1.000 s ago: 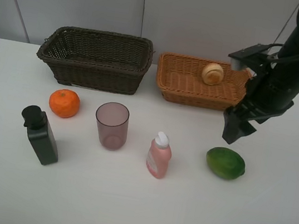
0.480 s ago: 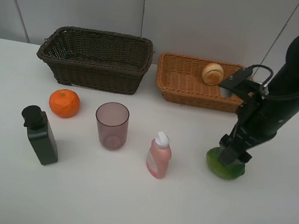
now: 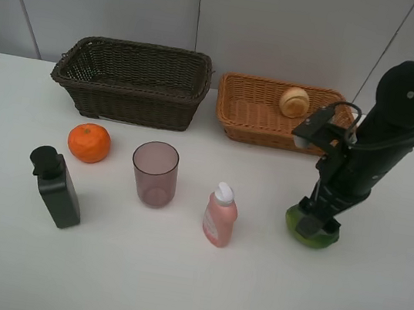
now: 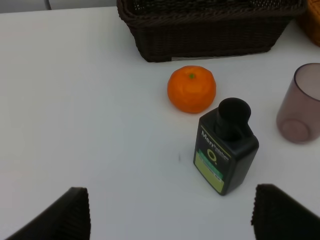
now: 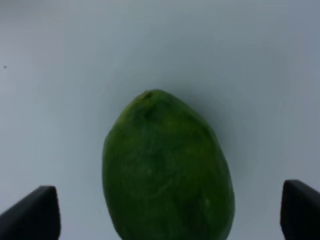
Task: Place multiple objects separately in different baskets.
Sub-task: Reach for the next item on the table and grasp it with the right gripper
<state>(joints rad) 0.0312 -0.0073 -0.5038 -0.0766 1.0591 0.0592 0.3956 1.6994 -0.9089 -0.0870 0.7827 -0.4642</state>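
My right gripper's fingers are still above the fruit, so it is too early to close. My right gripper lowers first, then closes on the green fruit [image 3: 326, 237] [image 5: 165, 160].
My right gripper [image 3: 311, 222] is open and lowered over the green oval fruit [image 3: 326, 237] on the table at the right. In the right wrist view the fruit [image 5: 165, 160] lies between the two spread fingers of the gripper [image 5: 166, 216]. The bread roll [image 3: 294, 102] lies in the light tan basket [image 3: 250, 116]. The dark brown basket [image 3: 132, 81] holds nothing I can see. The mandarin [image 3: 89, 142], black pump bottle [image 3: 56, 187], mauve cup [image 3: 154, 173] and pink bottle [image 3: 220, 215] stand on the table. My left gripper [image 4: 172, 220] is open, near the pump bottle [image 4: 226, 152] and mandarin [image 4: 191, 89].
Both baskets stand side by side along the back of the white table [image 3: 171, 290], against a grey wall. The left arm is outside the exterior view. Bare tabletop stretches along the front.
The right arm came away from beside the tan basket and dropped down onto the green fruit, its fingers now straddling it. Nothing else moved.
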